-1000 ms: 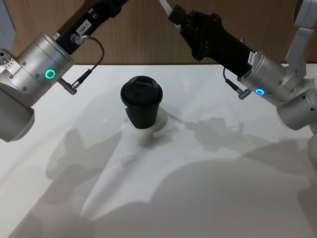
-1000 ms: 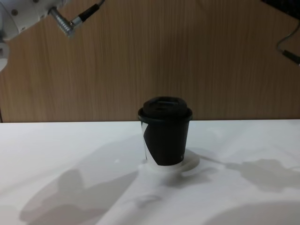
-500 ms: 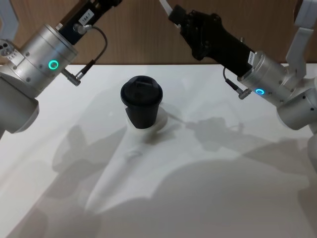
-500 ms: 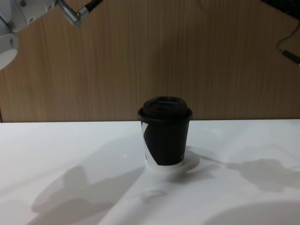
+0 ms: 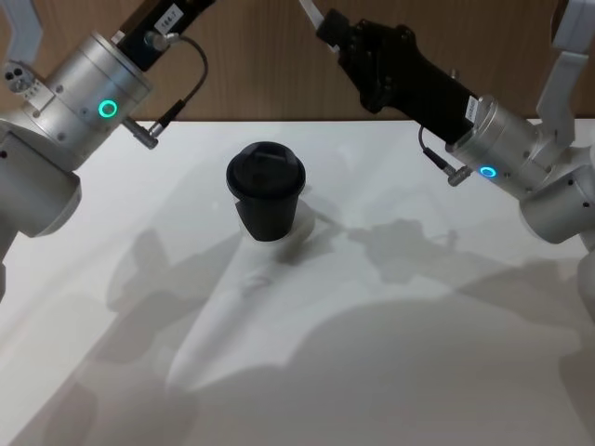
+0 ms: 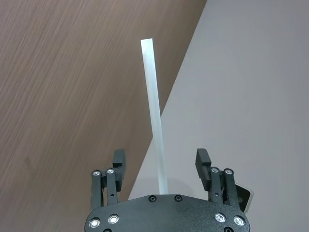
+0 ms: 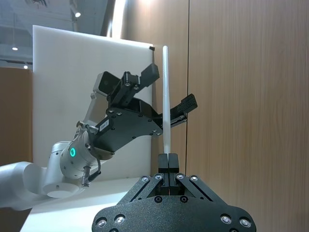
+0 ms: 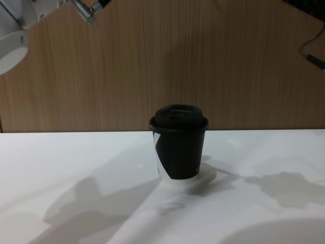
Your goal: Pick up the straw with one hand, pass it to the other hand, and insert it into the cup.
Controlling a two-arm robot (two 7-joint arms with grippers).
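Note:
I should next grip the straw with my left gripper by its bare upper length, because the fingers of my right gripper cover the straw's lower end.
The black cup with its black lid stands upright mid-table, also in the chest view, where a white patch shows on its side. High above the table's far edge, my right gripper is shut on the lower end of the white straw, which stands straight out from it. The left gripper is open, one finger on each side of the straw's upper part, apart from it. In the left wrist view the straw runs between its spread fingers. The right gripper sits back right of the cup.
The white table holds the cup alone and carries the arms' shadows. A wooden wall rises behind it. The left arm's silver wrist with a green ring hangs over the table's far left, the right arm's wrist at far right.
The left arm has risen and swung toward the back, its wrist climbing in both views. The right arm, the straw end and the cup have stayed put.

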